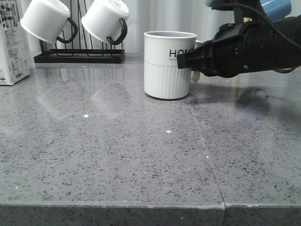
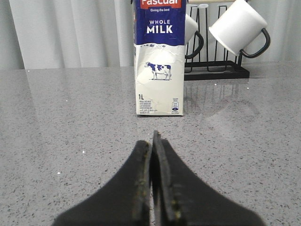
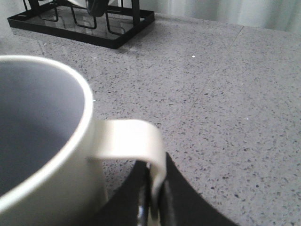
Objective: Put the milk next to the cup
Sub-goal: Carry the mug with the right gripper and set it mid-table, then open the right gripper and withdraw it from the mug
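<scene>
The ribbed mug's lower edge rests on the grey counter and the cup [image 1: 168, 66] would stand if my right gripper opened, so it is time to release.
The milk [image 2: 159, 61], a tall white carton with a dark blue top and a cow picture, stands upright on the grey counter. It shows at the far left edge of the front view [image 1: 11, 42]. My left gripper [image 2: 154, 141] is shut and empty, low over the counter a short way in front of the carton. The cup [image 1: 168, 66], a ribbed white mug lettered "HOME", stands at mid-counter. My right gripper [image 1: 184, 60] reaches in from the right and is shut on the cup's pale handle [image 3: 134, 141]. The cup's rim [image 3: 70, 136] shows at the left of the right wrist view.
A black rack [image 1: 79, 55] at the back left holds two plain white mugs with black handles [image 1: 44, 19]. It also shows behind the milk in the left wrist view [image 2: 216, 70]. A blue mug [image 1: 277, 7] is partly hidden above the right arm. A seam [image 1: 207, 146] runs through the counter.
</scene>
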`<state>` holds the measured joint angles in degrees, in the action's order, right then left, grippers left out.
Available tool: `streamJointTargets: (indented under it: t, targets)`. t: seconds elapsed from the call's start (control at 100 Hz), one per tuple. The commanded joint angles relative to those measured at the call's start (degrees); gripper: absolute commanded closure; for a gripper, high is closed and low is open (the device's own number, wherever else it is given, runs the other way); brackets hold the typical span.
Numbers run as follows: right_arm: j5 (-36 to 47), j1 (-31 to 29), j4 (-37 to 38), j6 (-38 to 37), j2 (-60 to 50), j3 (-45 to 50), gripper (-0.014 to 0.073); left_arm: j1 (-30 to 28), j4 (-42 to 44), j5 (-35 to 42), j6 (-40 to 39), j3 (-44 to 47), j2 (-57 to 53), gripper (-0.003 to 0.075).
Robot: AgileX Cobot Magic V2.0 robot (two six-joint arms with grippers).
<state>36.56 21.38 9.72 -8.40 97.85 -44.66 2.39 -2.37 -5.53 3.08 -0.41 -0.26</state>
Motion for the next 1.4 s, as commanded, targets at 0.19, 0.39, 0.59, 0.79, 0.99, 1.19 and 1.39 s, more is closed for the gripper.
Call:
streamJointTargets:
  t: [0.19, 0.39, 0.59, 0.79, 0.99, 1.19, 1.39]
  targets:
    - [2.54, -0.09, 0.06, -0.2, -2.32, -1.82, 0.0569, -0.13, -0.02, 4.28, -0.22, 3.4, -1.73, 0.0741]
    - [1.81, -0.14, 0.06, -0.2, -2.32, -1.73, 0.0368, -0.13, -0.02, 4.28, -0.22, 3.4, -1.73, 0.0741]
    - [0.02, -0.2, 0.06, -0.2, -4.09, -1.09, 0.0288, -0.13, -0.02, 4.28, -0.22, 3.4, -1.73, 0.0741]
    - [-1.55, -0.2, 0.06, -0.2, -8.98, 2.19, 0.0288, -0.13, -0.02, 4.28, -0.22, 3.4, -1.73, 0.0741]
    - [-6.36, -0.2, 0.06, -0.2, -16.37, 7.19, 0.0307, -0.13, -0.02, 4.28, -0.22, 3.4, -1.73, 0.0741]
    - [-15.17, -0.2, 0.06, -0.2, -27.17, 13.25, 0.0505, -0.13, -0.02, 4.28, -0.22, 3.4, -1.73, 0.0741]
    - [-21.29, -0.2, 0.06, -0.2, -39.37, 19.34, 0.0664, -0.13, -0.02, 4.28, -0.22, 3.4, -1.73, 0.0741]
